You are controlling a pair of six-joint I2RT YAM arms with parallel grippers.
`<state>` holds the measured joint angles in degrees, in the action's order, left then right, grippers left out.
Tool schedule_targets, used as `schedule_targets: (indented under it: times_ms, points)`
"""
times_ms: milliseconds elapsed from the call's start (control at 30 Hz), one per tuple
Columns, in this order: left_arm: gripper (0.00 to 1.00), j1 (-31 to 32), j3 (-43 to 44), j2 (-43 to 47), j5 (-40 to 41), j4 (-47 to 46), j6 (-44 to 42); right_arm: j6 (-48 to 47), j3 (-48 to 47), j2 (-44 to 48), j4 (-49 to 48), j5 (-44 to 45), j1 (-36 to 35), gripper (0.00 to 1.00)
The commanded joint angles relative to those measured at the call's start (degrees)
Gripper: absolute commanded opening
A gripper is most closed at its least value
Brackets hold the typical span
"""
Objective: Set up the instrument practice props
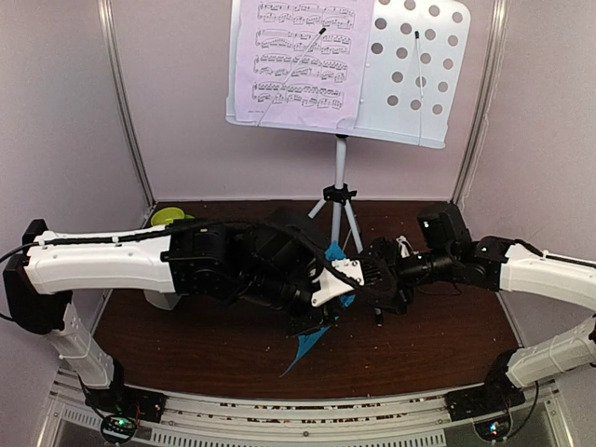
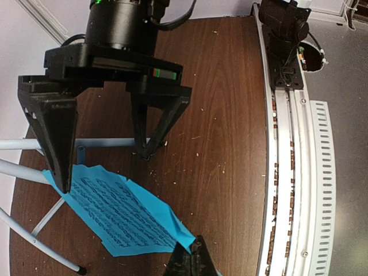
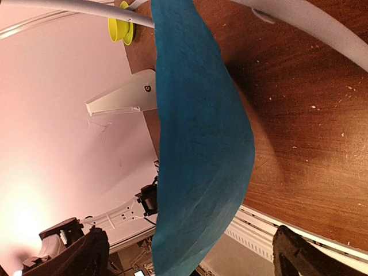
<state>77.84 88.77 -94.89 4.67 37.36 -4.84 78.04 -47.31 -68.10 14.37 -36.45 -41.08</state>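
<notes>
One fingertip stops short of the cyan page's far edge, so it is too early to close. My right gripper should lower about 3 cm first, then close on the page.
A lilac page (image 1: 298,60) rests on the white perforated music stand (image 1: 419,65), whose silver tripod (image 1: 340,200) stands at the back of the table. My left gripper (image 2: 192,261) is shut on one corner of a cyan page (image 2: 115,210) and holds it off the table; the top view shows that cyan page (image 1: 315,343) hanging below the left gripper (image 1: 328,312). My right gripper (image 3: 192,259) is open, its fingers (image 3: 92,253) standing either side of the curved cyan page (image 3: 201,144) without touching it. The left wrist view shows the right gripper (image 2: 102,169) over the page's far end.
A lime-green bowl (image 1: 168,216) sits at the back left by the wall. Tripod legs (image 2: 34,169) cross the table beside the cyan page. The two arms meet at mid-table, in front of the tripod. A white rail (image 2: 293,172) runs along the near edge.
</notes>
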Motion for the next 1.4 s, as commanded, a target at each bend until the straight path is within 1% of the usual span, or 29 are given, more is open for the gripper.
schedule_targets:
  times_ms: [0, 100, 167, 300, 467, 667, 767, 800, 833, 867, 900, 933, 967, 1033, 1100, 1200, 1267, 1367]
  points:
    - [0.00, 0.29, 1.99, -0.65, -1.97, -0.84, -2.45, 4.06, 0.43, 0.25, -3.35, 1.64, 0.39, 1.00]
    - [0.00, 0.29, 1.88, -0.57, -2.20, -0.66, -3.17, 4.08, 0.05, 0.36, -2.83, 2.84, 0.39, 1.00]
    - [0.00, 0.29, 1.92, -0.56, -2.37, -0.68, -3.61, 4.22, 0.10, -1.37, -2.88, 2.36, 0.31, 0.99]
    - [0.00, 0.29, 2.52, -0.97, -3.30, -0.57, -5.70, 4.17, -2.26, -5.36, -3.18, 1.83, -0.62, 0.87]
    - [0.00, 0.86, 6.92, -3.87, -2.80, 3.08, -9.14, -1.15, -7.08, -7.93, 7.30, 4.58, -2.85, 0.64]
    - [0.00, 1.72, 10.54, -6.04, -0.85, 6.62, -11.30, -4.31, -8.13, -7.88, 13.00, 6.04, -3.07, 0.28]
    - [0.00, 1.79, 10.96, -6.18, 1.01, 7.98, -9.91, -7.29, -9.92, -8.53, 15.58, 5.93, -3.08, 0.12]
    - [0.03, 1.79, 10.88, -6.18, 2.28, 8.58, -8.80, -7.94, -10.17, -8.47, 15.55, 5.69, -3.10, 0.07]
    - [0.08, 1.71, 10.77, -6.18, 3.45, 9.68, -7.45, -8.38, -10.44, -8.32, 15.25, 5.56, -3.13, 0.03]
    - [0.12, 1.45, 10.55, -6.00, 4.36, 10.89, -5.97, -8.70, -10.54, -8.06, 14.14, 5.03, -3.08, 0.01]
    - [0.17, 0.94, 9.85, -5.40, 4.47, 11.98, -4.00, -9.01, -10.58, -7.74, 12.55, 4.46, -3.12, 0.00]
    - [0.26, 0.05, 8.43, -3.50, 3.78, 12.17, -2.04, -9.37, -10.53, -7.18, 10.90, 4.11, -3.13, 0.00]
    - [0.33, -0.97, 6.02, -1.16, 2.45, 11.45, 0.32, -10.69, -10.64, -6.55, 8.86, 3.99, -3.15, 0.00]
    - [0.46, -3.15, -0.37, 5.27, 0.28, 7.76, 4.57, -13.57, -11.03, -4.96, 6.73, 4.14, -3.24, 0.00]
    - [0.60, -4.88, -9.00, 12.64, -1.07, 1.36, 8.22, -16.30, -10.96, -3.41, 4.00, 3.52, -3.38, 0.00]
    - [0.79, -6.48, -18.59, 23.20, 0.05, -6.53, 14.00, -22.23, -11.33, -1.24, 2.86, 3.82, -3.71, 0.00]
    - [0.85, -7.00, -23.98, 28.72, 0.95, -11.08, 17.35, -26.20, -10.65, 0.76, 1.22, 3.57, -3.94, 0.00]
    - [0.87, -7.53, -30.29, 35.15, 3.09, -16.44, 22.04, -31.59, -8.28, 3.94, -2.80, 2.00, -4.41, 0.00]
